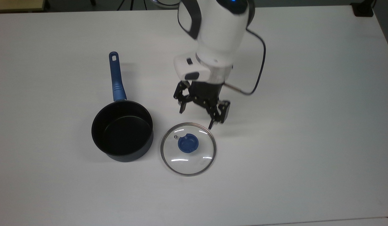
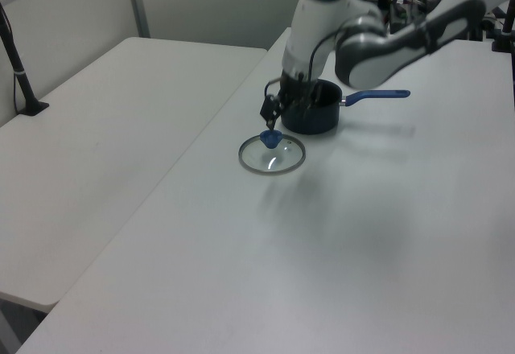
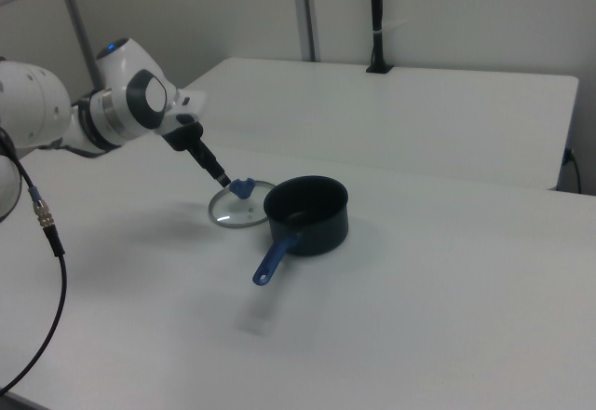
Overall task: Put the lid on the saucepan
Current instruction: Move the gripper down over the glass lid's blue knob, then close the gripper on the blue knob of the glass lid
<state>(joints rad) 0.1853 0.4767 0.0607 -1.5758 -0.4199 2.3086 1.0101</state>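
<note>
The glass lid needs to go on the saucepan (image 2: 322,117), so next my gripper should grab it by its blue knob (image 2: 270,137) and then put it there.
The saucepan (image 1: 122,131) stands upright on the white table, dark with a black inside, and its blue handle (image 1: 115,75) points to the top view's top. Just right of it in the top view, the glass lid (image 1: 194,160) lies flat with its blue knob (image 1: 188,143) up. My gripper (image 1: 196,118) hangs open over the lid's far rim, holding nothing. In the left view the gripper (image 2: 269,121) sits just above the knob (image 2: 270,137), in front of the saucepan (image 2: 322,117). In the right view the gripper (image 3: 222,177) is beside the lid (image 3: 233,212), left of the saucepan (image 3: 307,214).
A black cable (image 1: 259,69) loops off the arm's wrist. A second white table (image 2: 96,129) adjoins on the left view's left, with a black post (image 2: 20,72) on it. A small black object (image 1: 362,9) sits at the top view's top right corner.
</note>
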